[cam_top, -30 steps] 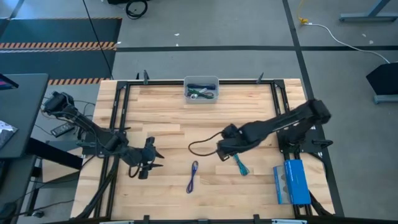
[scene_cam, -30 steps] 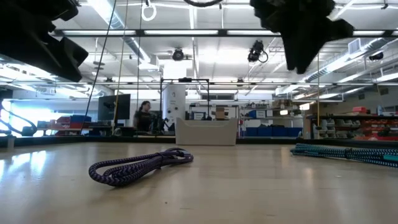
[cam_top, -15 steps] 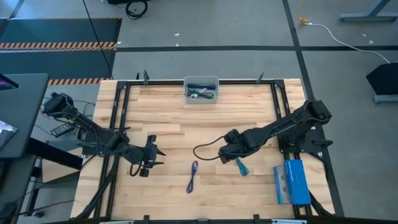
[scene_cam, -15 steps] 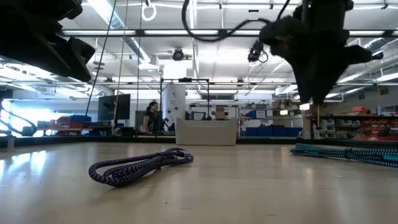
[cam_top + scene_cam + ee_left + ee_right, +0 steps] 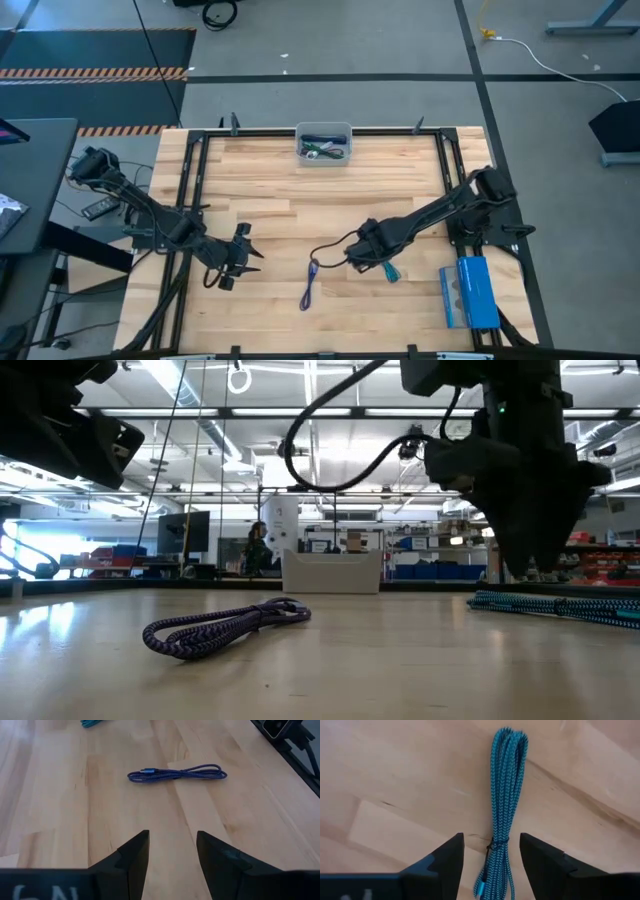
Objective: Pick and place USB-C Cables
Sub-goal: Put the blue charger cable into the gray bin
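Observation:
My right gripper grabs the teal cable bundle's tied section (image 5: 500,841) next, to place the bundle in the gray bin.
A teal cable bundle (image 5: 503,805) lies flat on the wood near the table's near right part (image 5: 388,270), also low on the right in the low view (image 5: 560,605). My right gripper (image 5: 491,857) hangs open just above it (image 5: 372,256), one finger on each side of the bundle, touching nothing. A purple-blue cable bundle (image 5: 309,283) lies flat near the near edge's middle (image 5: 225,627). My left gripper (image 5: 172,850) waits open to its left (image 5: 232,262), with that cable ahead of it (image 5: 177,772).
A gray bin (image 5: 323,143) at the far edge's middle holds several more cables; it shows pale in the low view (image 5: 330,572). A blue box (image 5: 467,292) lies by the near right corner. A black metal frame (image 5: 200,150) borders the tabletop.
My right gripper has moved toward the near edge and down, coming over the teal cable bundle with its fingers still open. The cables have stayed where they lay.

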Available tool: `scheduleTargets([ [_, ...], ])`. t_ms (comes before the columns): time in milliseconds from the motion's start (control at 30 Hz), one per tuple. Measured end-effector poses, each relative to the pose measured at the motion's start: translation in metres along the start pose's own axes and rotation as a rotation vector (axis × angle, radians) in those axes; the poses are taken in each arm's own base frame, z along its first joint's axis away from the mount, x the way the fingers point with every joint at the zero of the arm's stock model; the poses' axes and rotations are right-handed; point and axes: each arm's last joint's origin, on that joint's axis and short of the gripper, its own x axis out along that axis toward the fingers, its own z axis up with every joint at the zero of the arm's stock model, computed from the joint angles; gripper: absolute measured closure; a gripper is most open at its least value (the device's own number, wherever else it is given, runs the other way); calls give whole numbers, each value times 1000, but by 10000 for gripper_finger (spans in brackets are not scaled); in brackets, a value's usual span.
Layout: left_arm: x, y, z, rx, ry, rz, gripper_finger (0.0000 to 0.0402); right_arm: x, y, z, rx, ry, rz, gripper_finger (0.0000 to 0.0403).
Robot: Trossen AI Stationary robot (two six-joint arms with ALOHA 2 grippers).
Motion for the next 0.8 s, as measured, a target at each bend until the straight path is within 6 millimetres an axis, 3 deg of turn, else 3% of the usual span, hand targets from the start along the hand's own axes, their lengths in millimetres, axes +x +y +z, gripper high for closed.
scheduleTargets([
  [433, 0, 0, -2, -57, 22, 4, 230, 5, 1, -1, -22, 30, -19, 225],
  [800, 0, 1, -4, -142, 35, 10, 230, 27, -11, -3, -37, 37, -57, 233],
])
